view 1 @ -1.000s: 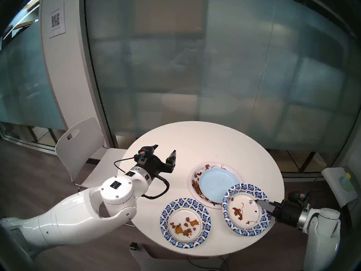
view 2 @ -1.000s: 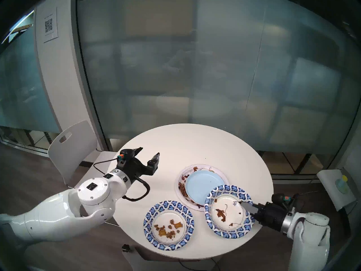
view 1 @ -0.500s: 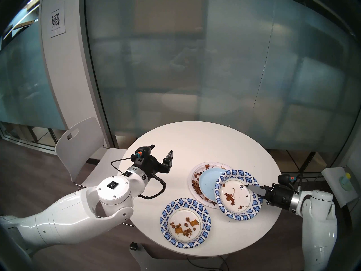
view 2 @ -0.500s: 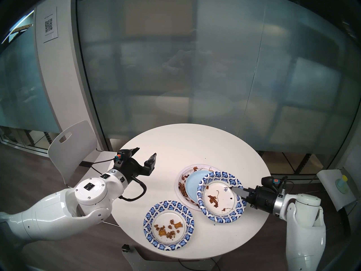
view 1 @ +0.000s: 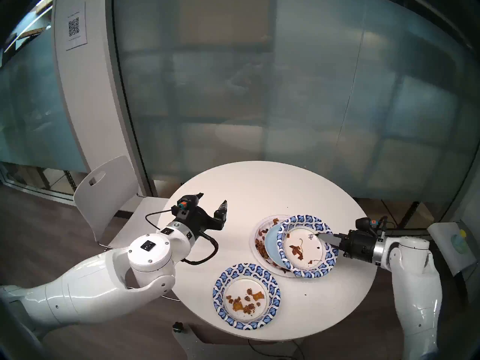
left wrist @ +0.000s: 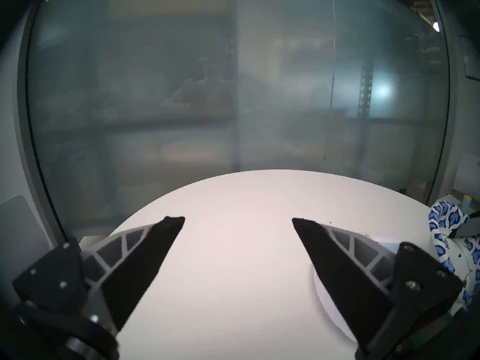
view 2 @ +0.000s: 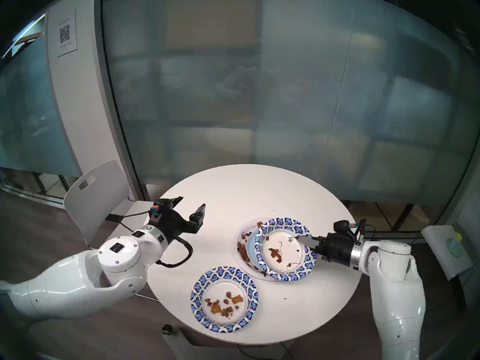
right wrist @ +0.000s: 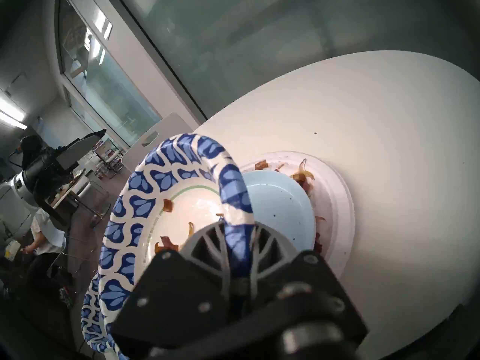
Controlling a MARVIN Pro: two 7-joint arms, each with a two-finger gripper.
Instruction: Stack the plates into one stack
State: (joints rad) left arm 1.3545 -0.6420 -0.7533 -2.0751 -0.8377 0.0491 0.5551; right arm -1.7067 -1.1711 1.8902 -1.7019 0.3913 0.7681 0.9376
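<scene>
I should move the plates into line, about 6 cm across toward the middle of the light blue plate (view 1: 271,244) and about 3 cm down, before I open my right gripper, because the patterned plate (view 1: 305,247) it holds is hanging tilted, off-centre over the light blue plate.
My right gripper (view 1: 320,236) is shut on the right rim of a blue-patterned plate (view 1: 304,250) that holds brown scraps. It holds this plate tilted over the light blue plate (view 1: 271,241), covering most of it. The light blue plate lies in the large pink paper plate (view 1: 259,228), which has brown scraps. The right wrist view shows the pinched rim (right wrist: 235,195), the light blue plate (right wrist: 280,208) and the pink plate (right wrist: 335,203). A second blue-patterned plate (view 1: 246,295) with scraps lies at the table's front. The pink plate is partly hidden. My left gripper (view 1: 213,199) is open and empty at the table's left.
The round white table (view 1: 272,190) stands against a frosted glass wall. A white chair (view 1: 106,193) is at its left edge, behind my left arm. A small stand with a bottle (view 1: 458,244) is off the table's right side.
My right gripper has carried the blue-patterned plate from the table's front right, back and to the left, over the light blue plate. My left arm has drifted slightly left, still open.
</scene>
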